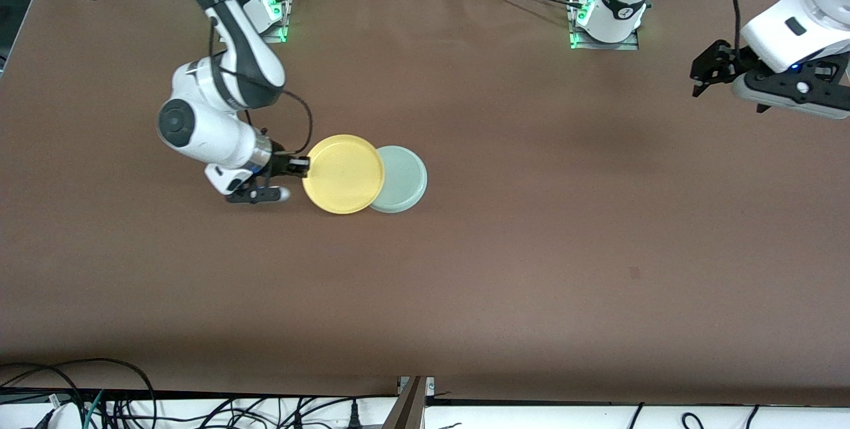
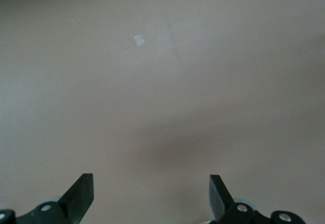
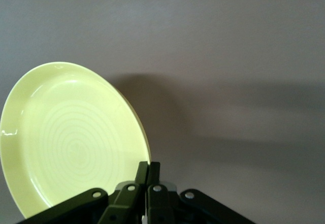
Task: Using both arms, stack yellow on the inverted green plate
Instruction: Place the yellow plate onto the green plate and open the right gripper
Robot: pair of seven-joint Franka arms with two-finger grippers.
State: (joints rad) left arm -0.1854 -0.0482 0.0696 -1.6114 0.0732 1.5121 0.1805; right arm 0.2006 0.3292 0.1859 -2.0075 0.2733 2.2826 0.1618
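Observation:
Most of the green plate shows beside the yellow plate, so it's too early to let go. My right gripper should keep holding the yellow plate and move it about 9 cm across, over the green plate, and about 7 cm down first, then open.
The yellow plate (image 1: 343, 173) hangs low over the table, tilted, and it overlaps the edge of the pale green plate (image 1: 402, 178) that lies flat on the brown cloth. My right gripper (image 1: 302, 165) is shut on the yellow plate's rim at the side toward the right arm's end of the table. In the right wrist view the fingers (image 3: 149, 165) pinch the rim of the yellow plate (image 3: 71, 137), and the green plate is hidden. My left gripper (image 1: 704, 74) waits open and empty above the left arm's end of the table. Between its fingers (image 2: 151, 183) only bare cloth shows.
The brown table cloth (image 1: 531, 230) stretches around the plates with nothing else on it. The arm bases (image 1: 604, 17) stand along the edge farthest from the front camera. Cables (image 1: 133, 402) lie past the near edge.

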